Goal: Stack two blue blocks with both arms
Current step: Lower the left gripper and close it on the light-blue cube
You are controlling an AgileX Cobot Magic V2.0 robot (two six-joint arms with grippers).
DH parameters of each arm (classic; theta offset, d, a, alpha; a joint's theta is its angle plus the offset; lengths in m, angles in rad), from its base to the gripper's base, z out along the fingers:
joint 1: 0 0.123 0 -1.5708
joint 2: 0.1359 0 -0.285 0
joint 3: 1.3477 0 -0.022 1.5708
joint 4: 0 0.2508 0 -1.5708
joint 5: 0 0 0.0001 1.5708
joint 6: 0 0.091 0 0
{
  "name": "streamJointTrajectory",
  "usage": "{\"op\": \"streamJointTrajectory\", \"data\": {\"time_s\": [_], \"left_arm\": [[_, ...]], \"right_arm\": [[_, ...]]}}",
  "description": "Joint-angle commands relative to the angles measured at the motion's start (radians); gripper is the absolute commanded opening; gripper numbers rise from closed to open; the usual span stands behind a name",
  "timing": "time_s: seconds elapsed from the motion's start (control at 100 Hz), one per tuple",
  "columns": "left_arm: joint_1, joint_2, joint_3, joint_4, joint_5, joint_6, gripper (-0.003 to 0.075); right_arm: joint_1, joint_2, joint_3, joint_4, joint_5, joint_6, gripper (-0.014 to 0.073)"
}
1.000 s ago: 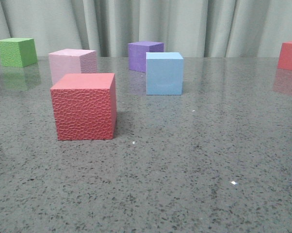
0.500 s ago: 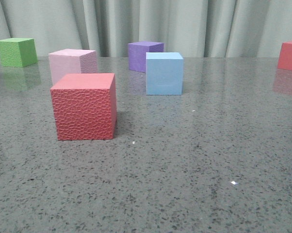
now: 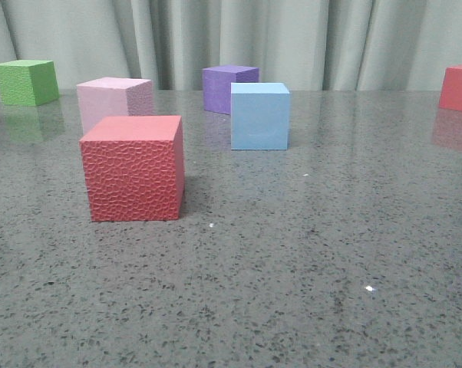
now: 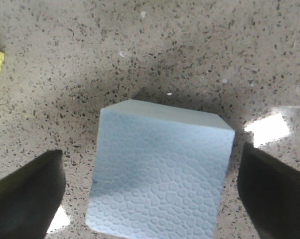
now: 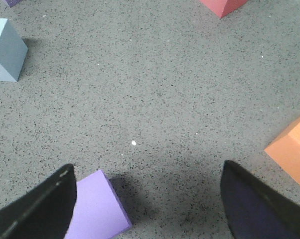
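Observation:
The left gripper's fingers are on either side of the pale blue block, so the left gripper should close on it now.
One pale blue block [image 3: 259, 115] stands on the table at centre back in the front view. It also shows in the right wrist view [image 5: 5, 50], far from that gripper. A second pale blue block [image 4: 160, 174], with a pebbled top face, sits on the table between the fingers of my left gripper [image 4: 150, 169]. That gripper is open, with a gap on each side of the block. My right gripper [image 5: 149, 174] is open and empty above bare table. Neither gripper shows in the front view.
In the front view there are a red cube [image 3: 133, 169] front left, a pink cube [image 3: 113, 102], a purple cube [image 3: 228, 87], a green cube [image 3: 26, 81] and a red cube [image 3: 459, 88]. A light purple cube [image 5: 95, 209] lies beside one right finger; an orange cube [image 5: 292, 149] is nearby.

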Motion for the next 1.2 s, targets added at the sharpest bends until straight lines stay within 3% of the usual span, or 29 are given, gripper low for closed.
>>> {"op": "streamJointTrajectory", "data": {"time_s": [0.0,0.67,1.01,1.19], "left_arm": [[0.000,-0.045,-0.034,-0.012,-0.019,0.001,0.0672],[0.000,-0.023,-0.031,-0.005,-0.009,0.001,0.0666],[0.000,-0.023,-0.031,-0.005,-0.005,0.001,0.0400],[0.000,-0.023,-0.033,-0.005,-0.005,0.001,0.0341]], "right_arm": [[0.000,-0.006,-0.023,-0.005,-0.058,-0.009,0.0592],[0.000,-0.006,-0.023,-0.005,-0.058,-0.009,0.0592],[0.000,-0.006,-0.023,-0.005,-0.058,-0.009,0.0592],[0.000,-0.006,-0.023,-0.005,-0.058,-0.009,0.0592]]}}
